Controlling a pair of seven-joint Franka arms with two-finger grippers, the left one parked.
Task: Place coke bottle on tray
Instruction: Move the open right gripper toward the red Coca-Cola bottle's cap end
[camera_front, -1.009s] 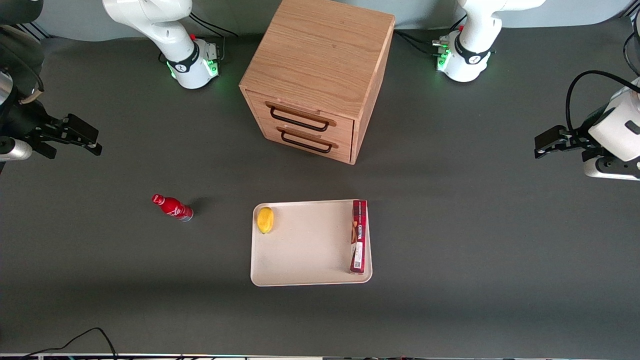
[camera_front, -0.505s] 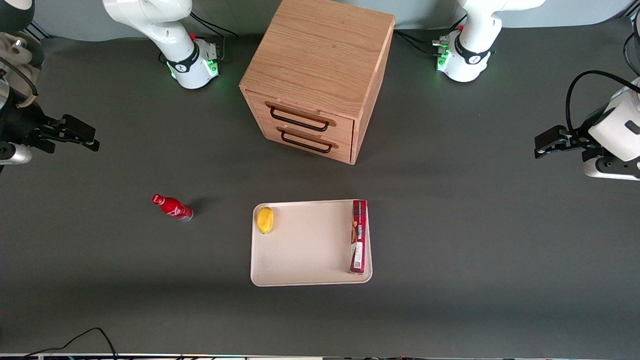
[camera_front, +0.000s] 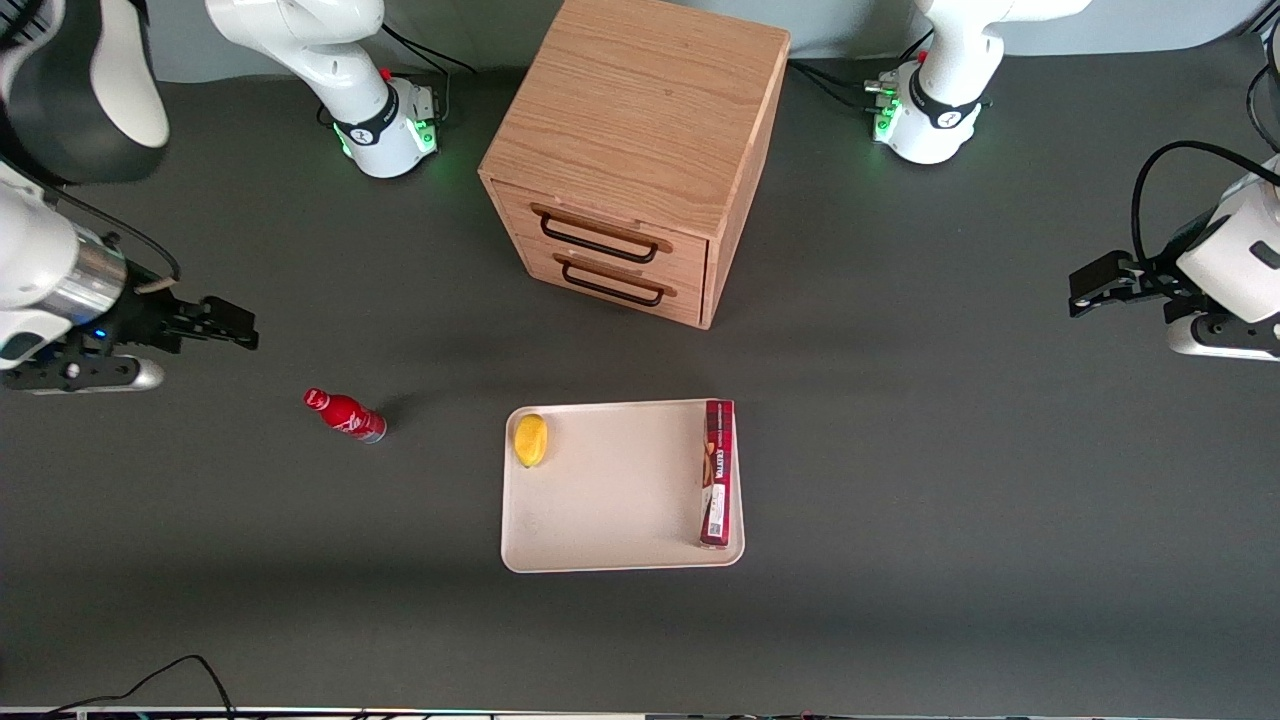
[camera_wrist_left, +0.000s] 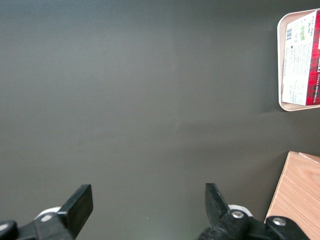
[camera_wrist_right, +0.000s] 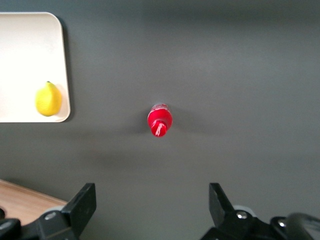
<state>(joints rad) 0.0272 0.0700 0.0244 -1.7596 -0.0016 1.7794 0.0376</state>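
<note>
I next need to grip the bottle by its red cap (camera_front: 317, 398) with my right gripper to set the coke bottle on the tray (camera_front: 610, 510).
The coke bottle (camera_front: 345, 415) is small and red with a red cap and stands on the dark table, toward the working arm's end from the tray. It also shows from above in the right wrist view (camera_wrist_right: 159, 120). The cream-white tray (camera_front: 610, 510) lies in front of the wooden cabinet; its corner shows in the right wrist view (camera_wrist_right: 25, 45). My right gripper (camera_front: 240, 335) is open and empty. It hovers above the table, farther from the front camera than the bottle and apart from it. Its two black fingers (camera_wrist_right: 82, 202) stand wide apart.
A yellow lemon (camera_front: 530, 440) and a long red box (camera_front: 717, 472) lie on the tray. A wooden drawer cabinet (camera_front: 635, 150) with two closed drawers stands farther back. A black cable (camera_front: 180, 670) lies at the table's near edge.
My right arm has swung in from the table's end toward the bottle, and the gripper has come nearer to the front camera. The bottle and tray have not moved.
</note>
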